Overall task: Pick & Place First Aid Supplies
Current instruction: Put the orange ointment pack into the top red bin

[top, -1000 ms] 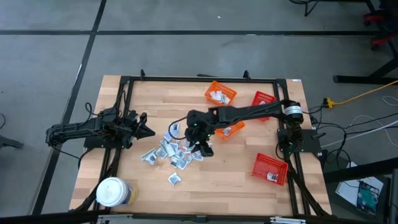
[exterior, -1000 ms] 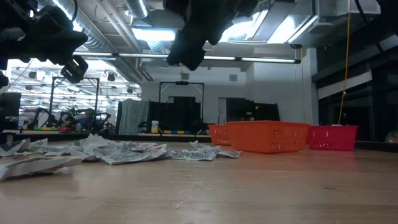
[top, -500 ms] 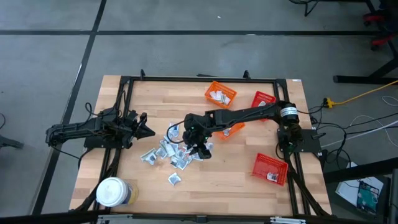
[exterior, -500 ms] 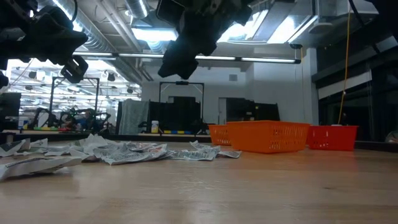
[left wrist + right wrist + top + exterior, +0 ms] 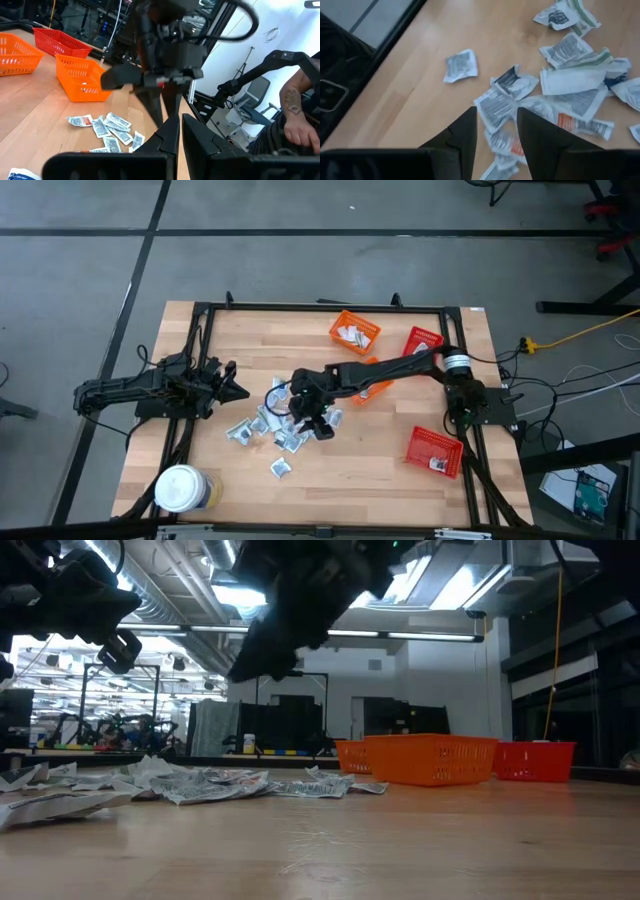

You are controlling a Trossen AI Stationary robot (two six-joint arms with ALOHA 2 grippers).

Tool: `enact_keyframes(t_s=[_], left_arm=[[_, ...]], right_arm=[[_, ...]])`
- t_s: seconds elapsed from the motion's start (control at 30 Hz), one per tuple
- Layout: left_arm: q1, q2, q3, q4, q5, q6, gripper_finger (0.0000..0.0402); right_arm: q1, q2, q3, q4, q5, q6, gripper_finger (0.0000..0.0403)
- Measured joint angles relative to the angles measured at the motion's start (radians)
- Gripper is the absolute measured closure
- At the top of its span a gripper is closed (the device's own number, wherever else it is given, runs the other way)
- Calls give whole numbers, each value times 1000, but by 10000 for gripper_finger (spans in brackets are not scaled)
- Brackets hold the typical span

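The right gripper reaches the sachet and grips its orange-printed end (image 5: 516,147) next, leaving the sachet's plain-printed end (image 5: 496,138) free for placing in a basket.
The first aid supplies are small silvery-white sachets (image 5: 268,423) lying flat in a loose pile on the wooden table's middle; they also show in the low view (image 5: 190,785) and the right wrist view (image 5: 570,75). One sachet (image 5: 280,468) lies apart, nearer the front edge. My right gripper (image 5: 320,425) hangs open above the right part of the pile, slanting down, with sachets on the table showing below the gap between its fingers (image 5: 496,114). It touches nothing. My left gripper (image 5: 236,390) waits shut at the table's left side, level, above the table.
An orange basket (image 5: 355,332) and a red basket (image 5: 424,340) stand at the back. Another orange basket (image 5: 377,386) sits under my right arm, and a red one (image 5: 435,451) at the front right. A white-lidded jar (image 5: 181,489) stands front left.
My right gripper has sunk and gone toward the table's left edge, over the pile of sachets, rolling a little. Its fingers have stayed open. The sachets have not moved.
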Motion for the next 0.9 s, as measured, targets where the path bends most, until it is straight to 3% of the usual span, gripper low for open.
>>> enact_keyframes(t_s=[0.17, 0.37, 0.9], left_arm=[[0, 0, 0, 0, 0, 0, 386], [0, 0, 0, 0, 0, 0, 386], [0, 0, 0, 0, 0, 0, 386]], right_arm=[[-1, 66, 0, 100, 9, 24, 263], [-13, 95, -1, 112, 97, 10, 263], [-78, 147, 0, 124, 62, 11, 263]])
